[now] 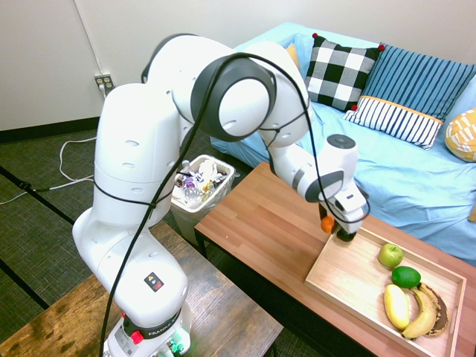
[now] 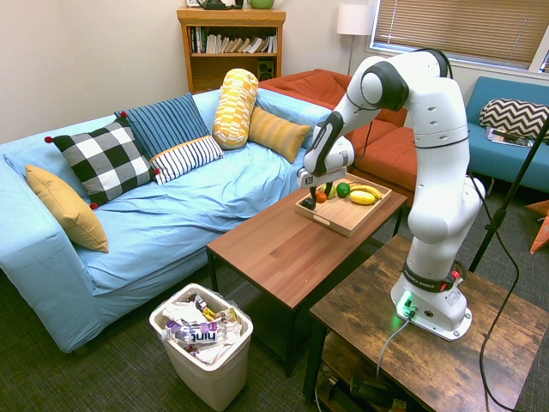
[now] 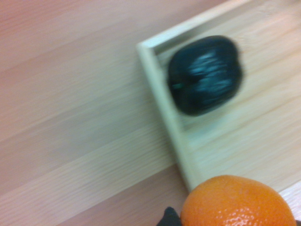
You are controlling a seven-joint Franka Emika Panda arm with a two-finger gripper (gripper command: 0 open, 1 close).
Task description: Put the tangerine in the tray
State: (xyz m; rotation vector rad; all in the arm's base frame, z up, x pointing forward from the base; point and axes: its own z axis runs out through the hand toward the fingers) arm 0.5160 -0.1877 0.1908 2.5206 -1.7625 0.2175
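My gripper needs to move the tangerine over the tray before it lets go. The tangerine is above and short of the tray's corner rim, so it would miss if I opened now.
The tangerine [image 1: 326, 224] is a small bright orange fruit held in my gripper [image 1: 331, 227], which is shut on it just above the coffee table, at the corner of the tray nearest the waste bin. It fills the lower edge of the wrist view as the tangerine [image 3: 237, 202], right by the tray's rim. The tray [image 1: 349, 281] is a shallow light wooden rectangle on the table's end. From the other side, the tangerine [image 2: 321, 196] hangs under the gripper [image 2: 318, 192] at the tray [image 2: 341, 216] corner.
In the tray lie a dark round fruit [image 3: 205, 75] near the corner, a green apple [image 1: 390, 255], a lime [image 1: 406, 277] and bananas [image 1: 407, 306]. A white waste bin [image 1: 201, 190] stands beside the table. The blue sofa [image 1: 416, 175] runs along the far side.
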